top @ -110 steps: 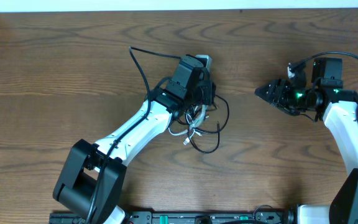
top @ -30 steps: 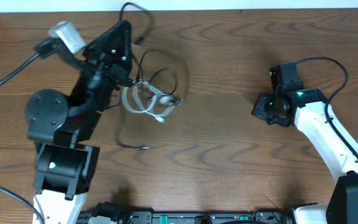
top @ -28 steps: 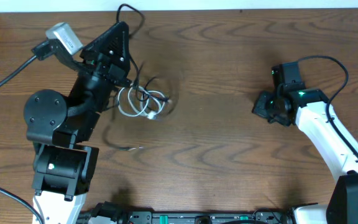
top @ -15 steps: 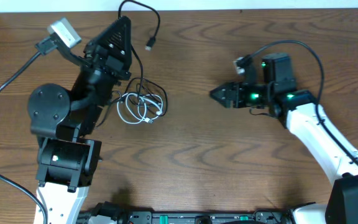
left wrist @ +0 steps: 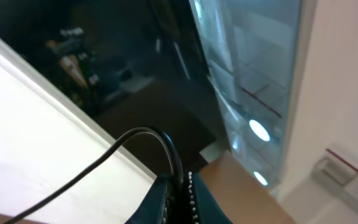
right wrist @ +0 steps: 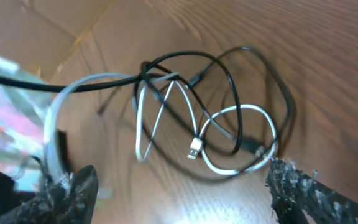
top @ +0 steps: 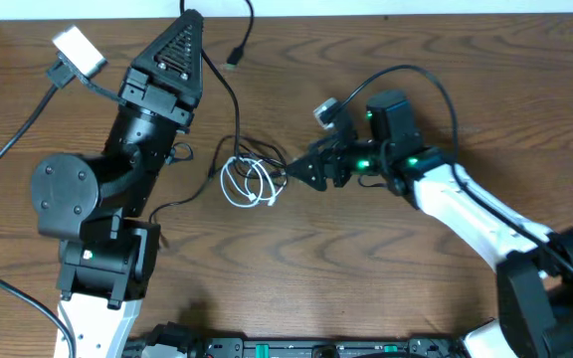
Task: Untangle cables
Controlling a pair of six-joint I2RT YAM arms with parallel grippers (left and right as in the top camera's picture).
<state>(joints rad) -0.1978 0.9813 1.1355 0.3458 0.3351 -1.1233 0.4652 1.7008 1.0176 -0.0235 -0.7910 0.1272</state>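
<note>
The right gripper grabs the black cable's loop (top: 279,153) next where it sticks out past the white loops, to pull the black and white loops apart.
The white cable (top: 250,185) hangs coiled above the wooden table, looped with the black cable (top: 233,117). My left gripper (top: 183,24) is raised near the table's far edge and shut on the black cable; the cord's plug end (top: 235,57) hangs free beside it. In the left wrist view the jaws (left wrist: 180,190) pinch the black cord (left wrist: 143,133). My right gripper (top: 300,172) is open, low, just right of the coil. In the right wrist view its fingers (right wrist: 185,193) spread wide in front of the white loops (right wrist: 229,119) and black loops (right wrist: 257,71).
The left arm's thick black wire and its white wrist camera (top: 76,50) hang over the table's left side. The table's far edge (top: 386,16) meets a white wall. The left arm's base (top: 97,268) stands at the front left.
My left gripper lifted the black cable higher, towards the far edge. The coil slid left. My right gripper moved left, up to the coil.
</note>
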